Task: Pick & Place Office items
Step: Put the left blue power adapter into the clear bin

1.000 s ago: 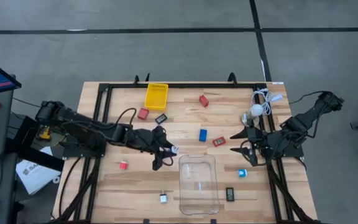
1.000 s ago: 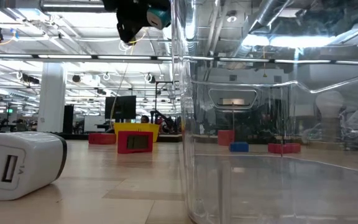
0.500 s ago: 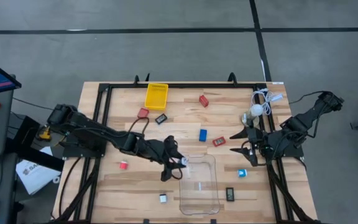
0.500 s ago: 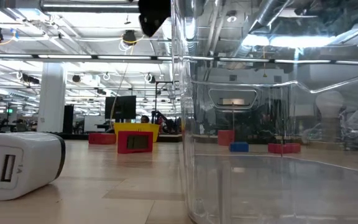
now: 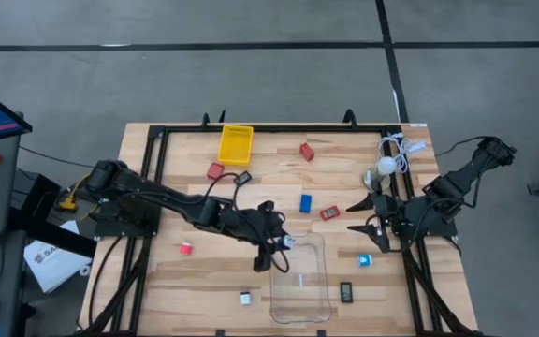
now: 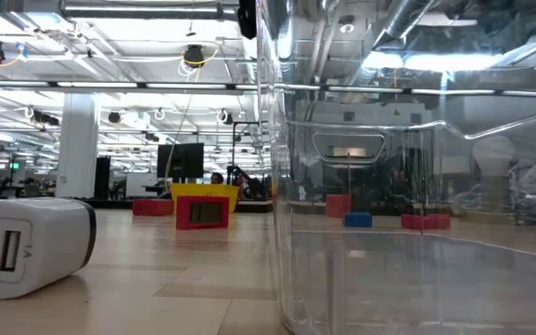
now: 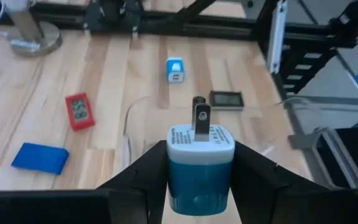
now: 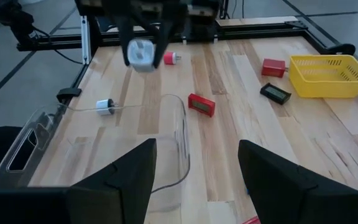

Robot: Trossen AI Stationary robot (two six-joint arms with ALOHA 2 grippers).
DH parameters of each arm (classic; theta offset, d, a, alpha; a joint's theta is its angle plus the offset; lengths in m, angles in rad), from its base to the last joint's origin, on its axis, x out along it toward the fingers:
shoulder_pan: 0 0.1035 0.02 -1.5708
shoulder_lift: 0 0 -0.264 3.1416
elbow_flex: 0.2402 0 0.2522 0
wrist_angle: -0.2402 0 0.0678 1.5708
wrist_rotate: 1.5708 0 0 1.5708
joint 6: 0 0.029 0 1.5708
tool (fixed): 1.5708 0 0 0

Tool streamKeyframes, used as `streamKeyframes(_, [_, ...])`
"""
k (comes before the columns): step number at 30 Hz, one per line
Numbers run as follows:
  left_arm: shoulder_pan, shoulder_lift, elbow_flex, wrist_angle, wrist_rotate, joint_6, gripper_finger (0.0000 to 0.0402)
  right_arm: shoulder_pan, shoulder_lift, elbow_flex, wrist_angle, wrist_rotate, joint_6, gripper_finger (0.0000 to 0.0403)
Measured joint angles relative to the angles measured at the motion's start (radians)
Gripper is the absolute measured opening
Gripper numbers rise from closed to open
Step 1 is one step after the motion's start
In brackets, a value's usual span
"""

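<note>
The cyan charger (image 7: 201,171) hangs high above the clear bin in the left wrist view, so the robot's left gripper needs to keep holding it until it is lower.
My left gripper (image 5: 282,245) is shut on a white-and-cyan plug charger (image 7: 201,158), above the far left corner of the clear bin (image 5: 299,276). The right wrist view shows the same charger (image 8: 140,53) hanging over the bin's rim (image 8: 178,118). My right gripper (image 5: 356,215) is open and waits near the table's right side, touching nothing. Other office items lie flat on the table: red blocks (image 5: 215,170) (image 5: 307,151) (image 5: 330,213), a blue block (image 5: 305,202), black rectangles (image 5: 242,178) (image 5: 346,292), and white-and-cyan bits (image 5: 365,260) (image 5: 246,298). My left gripper pinches the charger's cyan body (image 7: 199,186) between its two fingers (image 7: 145,177), one on each side. The white face with the two metal prongs (image 7: 199,115) points away from the wrist. The fingers come from the table's left, slanting down. The charger is lifted clear.
A yellow tray (image 5: 235,143) sits at the far edge. A white round lamp with coiled cable (image 5: 384,167) stands at the far right. A small red piece (image 5: 186,248) lies left of the bin. In the low view a white charger (image 6: 26,247) lies before the bin wall (image 6: 277,186).
My left gripper has carried the charger toward the table's right and slightly toward the near edge, from left of the bin to above the bin's far left corner. It has stayed shut on the charger. In the low view it has slid right behind the bin wall.
</note>
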Motion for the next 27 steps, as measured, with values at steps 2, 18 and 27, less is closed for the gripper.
streamKeyframes(2, [0.000, 0.023, 0.005, -0.002, 0.002, -0.009, 0.0136, 0.003, 0.000, 0.000, 0.002, 0.000, -0.005, 0.0221])
streamKeyframes(18, [-0.005, 0.170, 0.081, -0.073, 0.053, -0.075, 0.0136, 0.007, 0.000, 0.000, 0.003, 0.001, -0.019, 0.0221])
streamKeyframes(27, [-0.029, 0.212, 0.085, -0.106, 0.050, -0.101, 0.0136, 0.007, 0.000, 0.000, 0.000, 0.001, -0.019, 0.0221])
